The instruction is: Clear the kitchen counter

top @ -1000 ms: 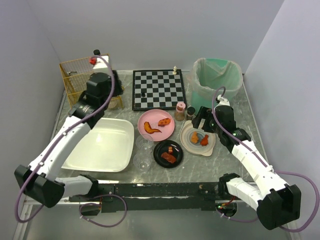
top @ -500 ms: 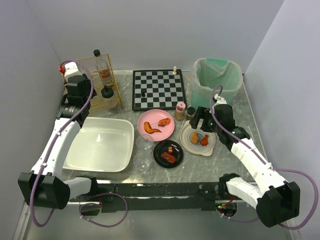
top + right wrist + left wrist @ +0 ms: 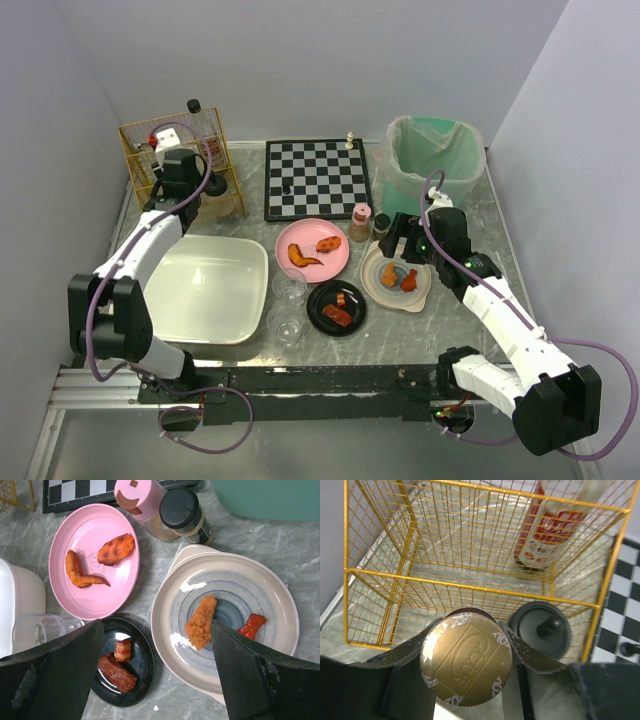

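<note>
I would drop the jar if I opened now, as it hangs above the yellow wire basket's near edge, so my left gripper needs to lower it about 9 cm and move it about 3 cm outward, into the basket's near section.
The kitchen counter [image 3: 470,330] is grey marble and carries dishes and food. My left gripper [image 3: 466,662] is shut on a jar with a gold lid [image 3: 465,657], held at the near side of a yellow wire basket [image 3: 470,587]; in the top view the left wrist [image 3: 180,168] covers the jar. My right gripper [image 3: 156,630] hangs open over the gap between a grey plate [image 3: 280,600] and a black plate [image 3: 145,655]. In the top view the right gripper [image 3: 405,240] sits above the grey plate [image 3: 420,300].
The basket [image 3: 140,150] holds a red-labelled bottle [image 3: 547,530] and a black knobbed lid [image 3: 542,630]. A white tub [image 3: 205,290], two glasses [image 3: 289,283], a pink plate [image 3: 285,235], two shakers [image 3: 361,222], a chessboard [image 3: 317,178] and a green bin [image 3: 435,155] also stand here.
My left arm moved to the left and came down, so its wrist now sits at the basket's near side. The right arm has stayed put.
</note>
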### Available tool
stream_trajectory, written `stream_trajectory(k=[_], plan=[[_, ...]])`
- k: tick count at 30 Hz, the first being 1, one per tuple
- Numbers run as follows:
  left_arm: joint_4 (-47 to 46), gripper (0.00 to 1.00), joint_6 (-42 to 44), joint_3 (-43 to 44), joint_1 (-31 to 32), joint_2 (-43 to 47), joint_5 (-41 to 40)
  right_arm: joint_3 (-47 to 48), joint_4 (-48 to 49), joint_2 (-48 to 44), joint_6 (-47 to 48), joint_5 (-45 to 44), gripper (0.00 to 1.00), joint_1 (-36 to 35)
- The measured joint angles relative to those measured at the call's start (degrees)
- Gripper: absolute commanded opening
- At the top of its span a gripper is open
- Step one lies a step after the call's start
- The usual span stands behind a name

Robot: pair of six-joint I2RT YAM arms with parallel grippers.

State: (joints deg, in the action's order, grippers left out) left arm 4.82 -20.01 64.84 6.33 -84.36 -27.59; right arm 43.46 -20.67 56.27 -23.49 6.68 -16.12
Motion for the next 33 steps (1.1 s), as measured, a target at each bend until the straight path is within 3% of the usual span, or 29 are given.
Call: stream_trajectory(k=[15,26,33], plan=[[-5.1,0.01,1.1,0.0,-0.3,-9.2,-0.3,0.0,-0.1,0.1,0.2,0.0,0.93,0.0],[-6.2,0.01,0.7,0.0,-3.2,-12.0,5.0,0.0,-0.4,0.3,0.4,0.0,0.93,0.0],[-6.7,0.21,0.8,0.0,-4.1,-14.4,7.5,0.2,-0.4,0.7,0.4,0.0,0.93,0.0]])
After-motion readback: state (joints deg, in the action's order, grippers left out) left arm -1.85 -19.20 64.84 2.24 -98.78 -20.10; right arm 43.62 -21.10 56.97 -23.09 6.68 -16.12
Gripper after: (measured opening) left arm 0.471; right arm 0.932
